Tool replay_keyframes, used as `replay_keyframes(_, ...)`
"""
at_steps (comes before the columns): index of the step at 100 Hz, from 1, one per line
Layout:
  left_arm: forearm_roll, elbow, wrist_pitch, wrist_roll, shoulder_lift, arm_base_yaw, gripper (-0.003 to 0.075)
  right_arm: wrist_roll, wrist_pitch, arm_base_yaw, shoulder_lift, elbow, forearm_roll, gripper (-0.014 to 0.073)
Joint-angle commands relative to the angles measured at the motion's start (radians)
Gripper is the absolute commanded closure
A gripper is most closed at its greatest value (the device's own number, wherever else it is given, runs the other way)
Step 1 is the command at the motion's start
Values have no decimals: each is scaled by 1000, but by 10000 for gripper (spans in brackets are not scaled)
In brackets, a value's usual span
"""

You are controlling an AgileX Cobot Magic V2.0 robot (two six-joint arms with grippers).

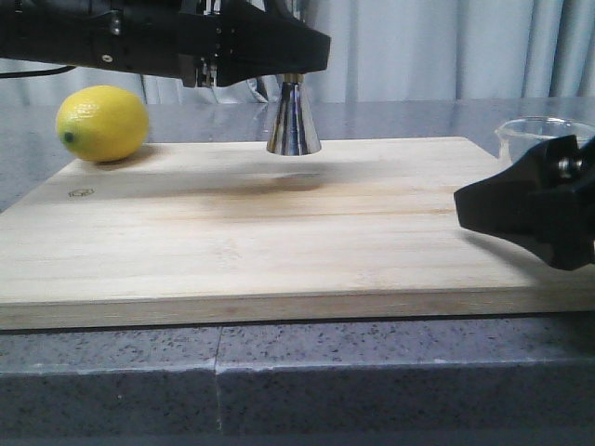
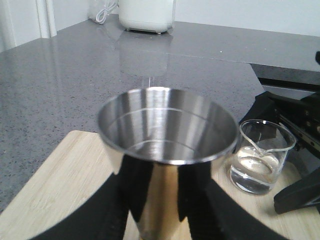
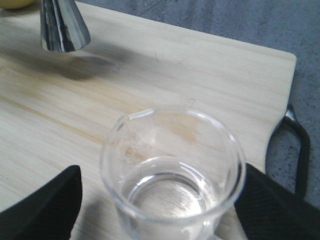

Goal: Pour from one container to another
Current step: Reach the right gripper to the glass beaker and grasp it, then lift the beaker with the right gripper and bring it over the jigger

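My right gripper's fingers are on either side of the beaker's side [image 1: 535, 139] above the wooden board, so it is time to close now. Closing now would catch the beaker.
My left gripper [image 2: 167, 200] is shut on the steel hourglass jigger [image 2: 167, 132] at its waist, open mouth upward. In the front view the jigger [image 1: 294, 123] hangs just above the back of the wooden board, its shadow below it. The clear glass beaker [image 3: 172, 170] stands on the board's right end with some clear liquid in it. My right gripper [image 3: 160, 200] is open, one black finger [image 3: 47, 202] well off the glass and the other close by its wall. From the front the right gripper [image 1: 497, 200] hides most of the beaker [image 1: 539, 130].
A yellow lemon [image 1: 102, 123] lies at the back left corner of the wooden cutting board [image 1: 279, 232]. The board rests on a grey speckled counter [image 1: 279, 381]. A white appliance [image 2: 146, 15] stands far back. A dark handle loop [image 3: 300, 150] sticks out past the board's end.
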State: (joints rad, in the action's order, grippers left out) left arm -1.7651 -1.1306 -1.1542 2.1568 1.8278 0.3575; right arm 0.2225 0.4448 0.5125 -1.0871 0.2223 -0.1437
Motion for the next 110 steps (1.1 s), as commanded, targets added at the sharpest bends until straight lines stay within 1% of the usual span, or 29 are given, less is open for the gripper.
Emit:
replay_keyframes(1,-83,-30,-102,-7,-43,8,491,4,62,1,6,23,3,115)
replay_keyframes(13,-83,-30,-102,-7,-43,8,491,4,64,1,6,23,3,230)
replay_keyframes(22,-83,-30,-102,-7,-43,8,491,4,64,1,6,23,3,275)
replay_keyframes(58,-83,-30,-102,-7,-43,8,491,4,51,1,6,46,-7,281)
replay_keyframes(71,-83,-30,-102,-7,-43,8,491,4,-62,1,17,120,-28,282)
replay_keyframes(77,-83,-30,-102,-7,-43,8,491,4,-126,1,17,177,-28,282)
replay_keyframes(89,-83,-30,-102,-7,-43,8,491,4,-298,1,17,304,-28,282)
replay_keyframes(110,-83,-30,-102,-7,-43,8,491,12,-500,1,17,507,-13,281)
